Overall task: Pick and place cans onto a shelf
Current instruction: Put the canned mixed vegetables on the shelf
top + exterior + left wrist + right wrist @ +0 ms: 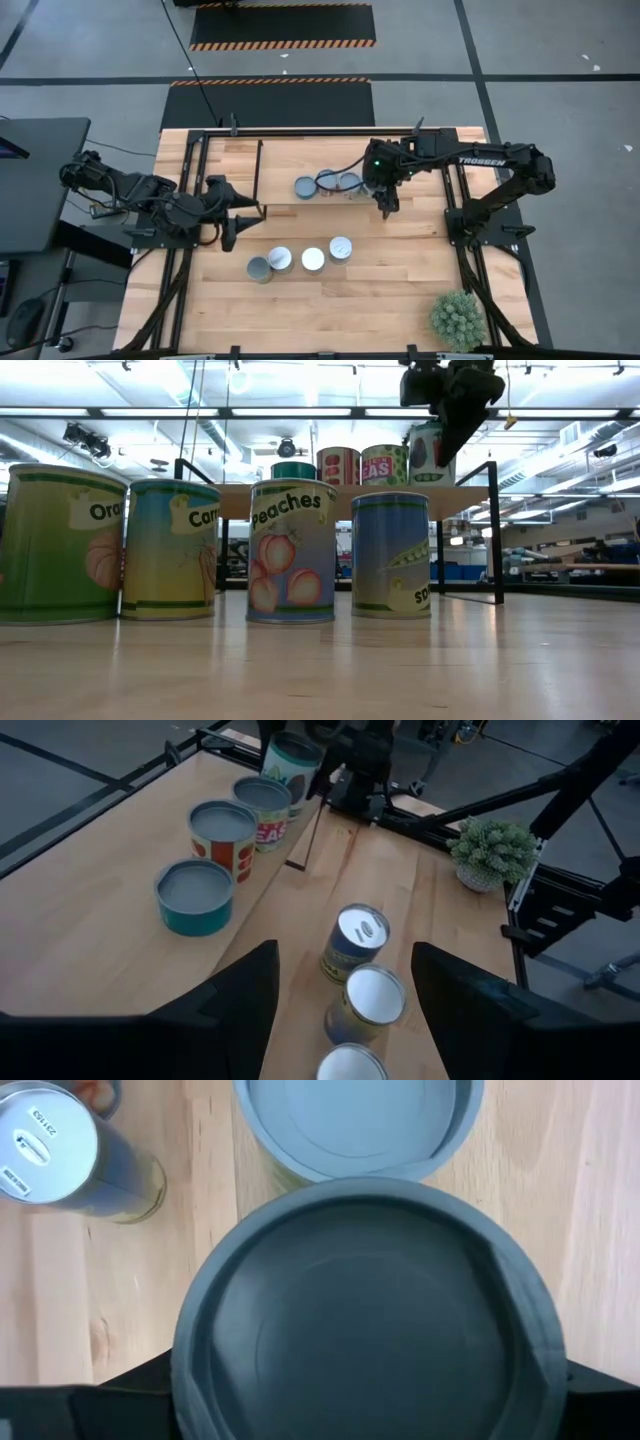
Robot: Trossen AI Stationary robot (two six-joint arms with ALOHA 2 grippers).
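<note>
My right gripper can release the can: over the shelf board, level with its row of cans, it would stand.
The shelf (290,160) stands at the table's far middle. Three cans (327,184) stand in a row on it, and they also show in the left wrist view (225,830). My right gripper (380,190) is at the row's right end, shut on another can (360,1330), which shows upright in the low view (428,455). Several more cans (300,259) stand in a row on the table in front of the shelf; the low view (292,550) shows them close up. My left gripper (240,215) is open and empty at the shelf's left end, left of that row. My right gripper has the can between its two fingers (110,1400), one on each side of the can's wall just under the top rim (185,1370). It comes from above, slanting from the table's right. The can is upright at shelf height; whether its bottom rests on the board I cannot tell.
A green spiky potted plant (458,320) stands at the table's near right corner. Black metal frames (460,215) run along both sides of the table. Bare wood lies between the can row and the near edge.
</note>
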